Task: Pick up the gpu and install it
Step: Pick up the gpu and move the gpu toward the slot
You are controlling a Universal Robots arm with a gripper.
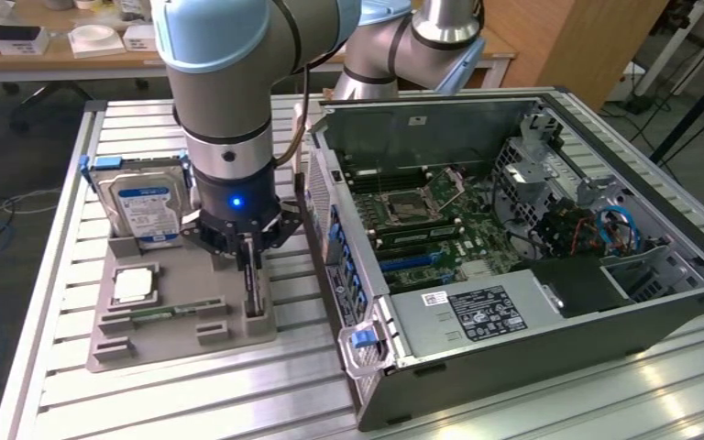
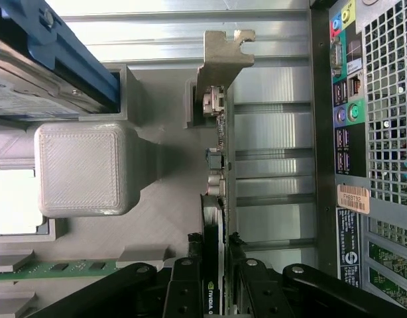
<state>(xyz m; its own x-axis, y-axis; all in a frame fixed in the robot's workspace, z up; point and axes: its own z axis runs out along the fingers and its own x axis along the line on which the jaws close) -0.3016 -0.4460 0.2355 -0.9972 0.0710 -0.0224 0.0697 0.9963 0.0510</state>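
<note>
The GPU's silver bracket has to stay free to fit the computer case, so my gripper is holding the GPU by its NVIDIA-lettered end.
The gpu stands on its edge in a slot of the grey tray, near the side of the open computer case. In the wrist view the gpu is seen edge-on, a thin black card whose silver bracket is at the end farthest from the gripper. My gripper has come down over the card from above. Its black fingers grip the near end of the card, one on each side, with no gaps left. The gripper is closed on the card and the card is still in its slot.
The tray also holds a silver hard drive with a blue-white label, a square processor and a green memory stick. The case's motherboard lies exposed. The case's rear port panel is close beside the card. Everything sits on a slatted aluminium table.
</note>
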